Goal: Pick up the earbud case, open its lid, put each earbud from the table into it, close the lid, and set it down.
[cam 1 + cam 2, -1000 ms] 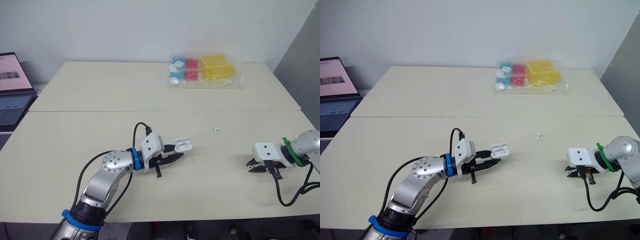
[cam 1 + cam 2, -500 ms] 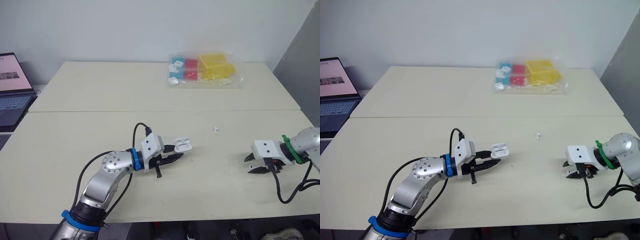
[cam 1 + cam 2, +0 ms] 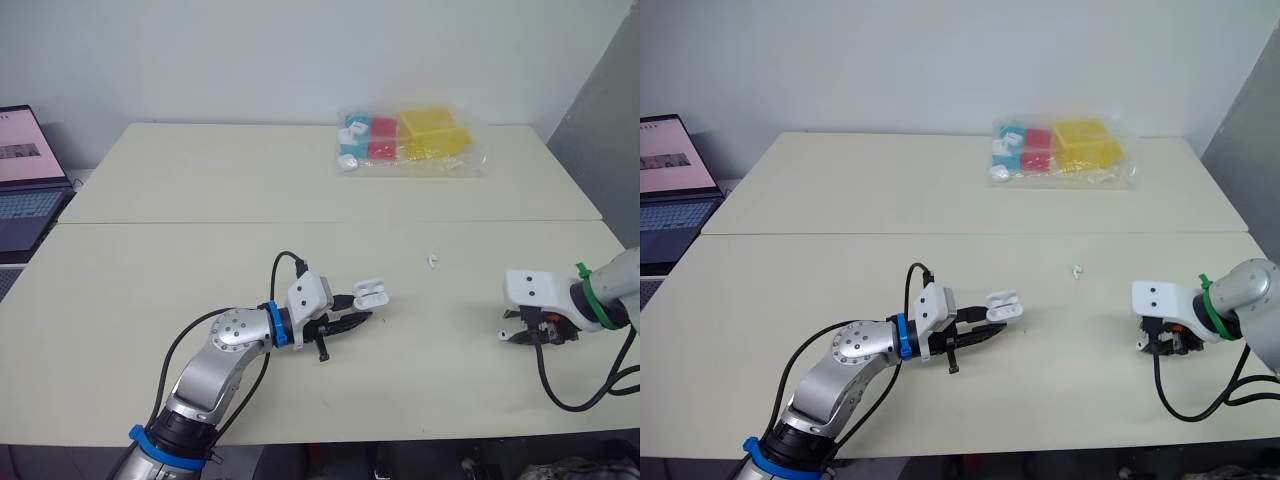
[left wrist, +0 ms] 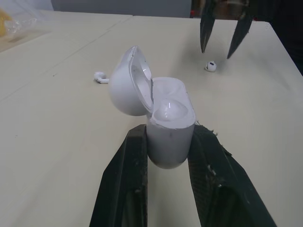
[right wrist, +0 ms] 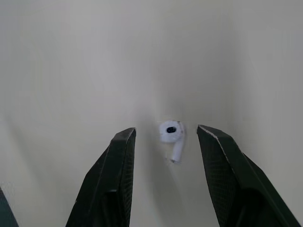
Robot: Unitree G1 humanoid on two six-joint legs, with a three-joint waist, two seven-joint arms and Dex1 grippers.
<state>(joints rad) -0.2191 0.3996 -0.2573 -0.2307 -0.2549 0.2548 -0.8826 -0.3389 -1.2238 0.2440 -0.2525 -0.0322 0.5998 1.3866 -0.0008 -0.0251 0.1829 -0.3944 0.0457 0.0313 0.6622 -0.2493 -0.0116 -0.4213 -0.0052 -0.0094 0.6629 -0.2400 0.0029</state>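
My right gripper is going to grab the earbud by its rounded head (image 5: 168,132) next, so the white earbud's stem (image 5: 178,151) stays free to slide into the case.
My left gripper (image 4: 165,142) is shut on the base of the white earbud case (image 4: 165,123), held just above the table with its lid (image 4: 129,82) swung open and both wells empty; the case (image 3: 370,292) sits mid-table in the head view. One white earbud (image 3: 432,261) lies on the table beyond the case. My right gripper (image 5: 166,132) points down at the table on the right, open, with the other earbud (image 5: 171,135) lying between its fingers, untouched. The left wrist view shows that earbud (image 4: 210,65) under the right gripper's fingers (image 4: 204,33).
A clear bag of coloured blocks (image 3: 408,140) lies at the back of the table. An open laptop (image 3: 25,180) stands at the far left. A seam (image 3: 150,222) runs across the table (image 3: 150,300). A black cable (image 3: 570,385) loops from the right wrist.
The right gripper has risen a little and opened wider over the earbud. The left gripper has moved slightly right with the case.
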